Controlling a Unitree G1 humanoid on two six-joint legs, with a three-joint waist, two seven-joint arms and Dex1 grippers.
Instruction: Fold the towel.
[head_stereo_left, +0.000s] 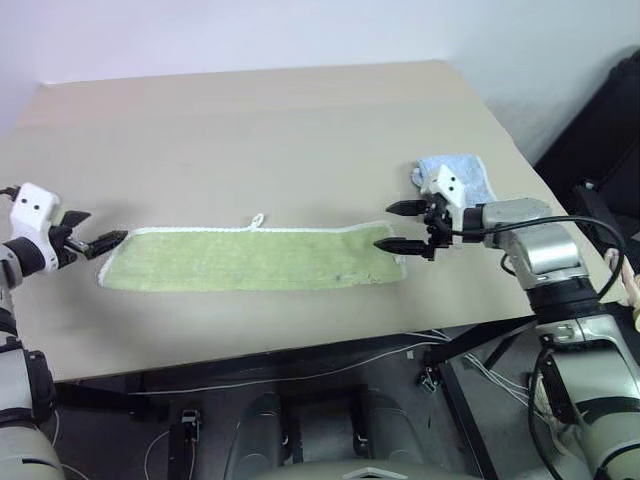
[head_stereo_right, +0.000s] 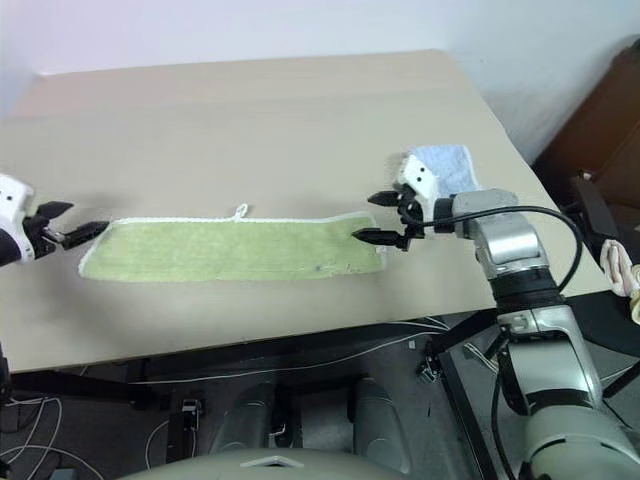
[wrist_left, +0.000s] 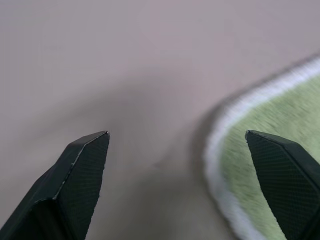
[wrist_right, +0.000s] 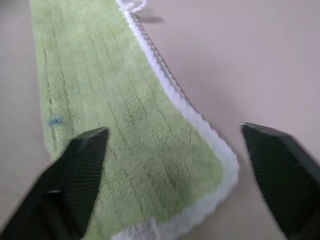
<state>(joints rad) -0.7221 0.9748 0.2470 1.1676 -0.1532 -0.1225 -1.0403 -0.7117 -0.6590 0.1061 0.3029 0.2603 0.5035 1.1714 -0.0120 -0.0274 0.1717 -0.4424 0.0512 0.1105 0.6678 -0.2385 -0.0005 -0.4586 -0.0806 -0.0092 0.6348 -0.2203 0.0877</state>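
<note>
My right gripper grabs the green towel (head_stereo_left: 250, 258) by its white-edged corner with the label (head_stereo_left: 396, 270) next, to fold the towel.
The light green towel (head_stereo_left: 250, 258) lies flat on the table as a long, narrow strip. White edging runs along its far side, with a small white loop (head_stereo_left: 256, 220) at the middle. My left gripper (head_stereo_left: 105, 227) is open at the strip's left end, just off the corner and holding nothing. In the left wrist view the towel's rounded corner (wrist_left: 235, 165) lies beside one fingertip (wrist_left: 282, 170). My right gripper (head_stereo_left: 383, 226) is open over the right end, also empty. The right wrist view looks along the towel (wrist_right: 125, 115) between the spread fingers.
A small light blue towel (head_stereo_left: 470, 175) lies folded on the table (head_stereo_left: 250, 120) just behind my right hand, near the right edge. The table's front edge runs close below the green strip. Cables and dark stands sit on the floor beyond the edges.
</note>
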